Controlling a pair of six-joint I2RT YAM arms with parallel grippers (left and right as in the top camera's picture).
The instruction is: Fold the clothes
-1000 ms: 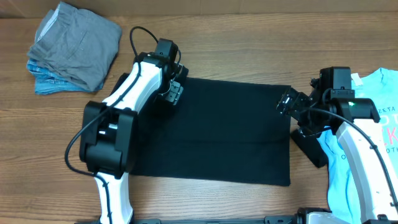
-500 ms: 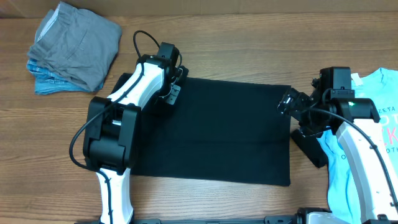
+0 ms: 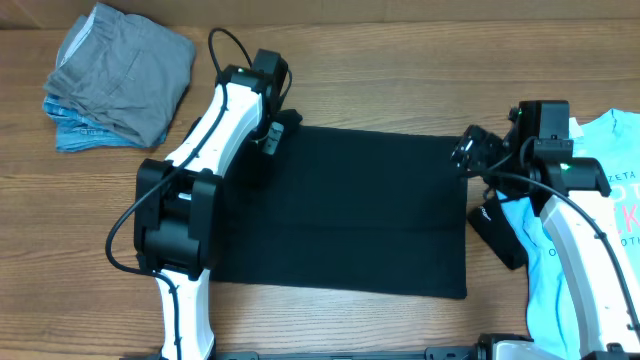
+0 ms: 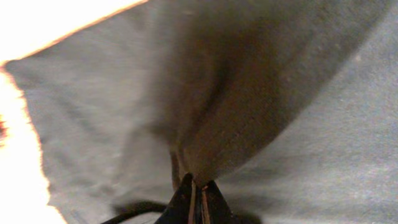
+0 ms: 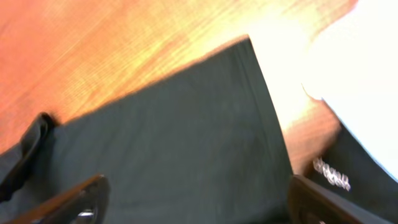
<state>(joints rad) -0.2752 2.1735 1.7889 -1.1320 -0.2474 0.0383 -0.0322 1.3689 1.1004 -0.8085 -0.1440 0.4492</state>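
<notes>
The right gripper grips the black T-shirt (image 3: pixel 345 210) by its free far corner next, to fold the T-shirt's far edge nearward.
The black T-shirt (image 3: pixel 345 210) of the clothes lies as a flat rectangle mid-table. My left gripper (image 3: pixel 272 135) sits at its far left corner. In the left wrist view the left gripper (image 4: pixel 196 190) is shut on a raised pinch of the shirt's cloth (image 4: pixel 211 124). My right gripper (image 3: pixel 470 152) hovers at the far right corner. In the right wrist view the right gripper (image 5: pixel 199 202) is open, with its fingers (image 5: pixel 87 198) wide apart over the shirt (image 5: pixel 174 149) and nothing between them.
A light-blue printed tee (image 3: pixel 600 190) lies at the right under the right arm, with a dark piece (image 3: pixel 497 238) beside it. A pile of folded grey and blue pieces (image 3: pixel 120 70) sits at the far left. Bare wooden table (image 3: pixel 400 60) lies beyond the shirt.
The left gripper has shut on the shirt's far left corner and shifted slightly away. The right gripper has moved a little farther back, toward the far right corner.
</notes>
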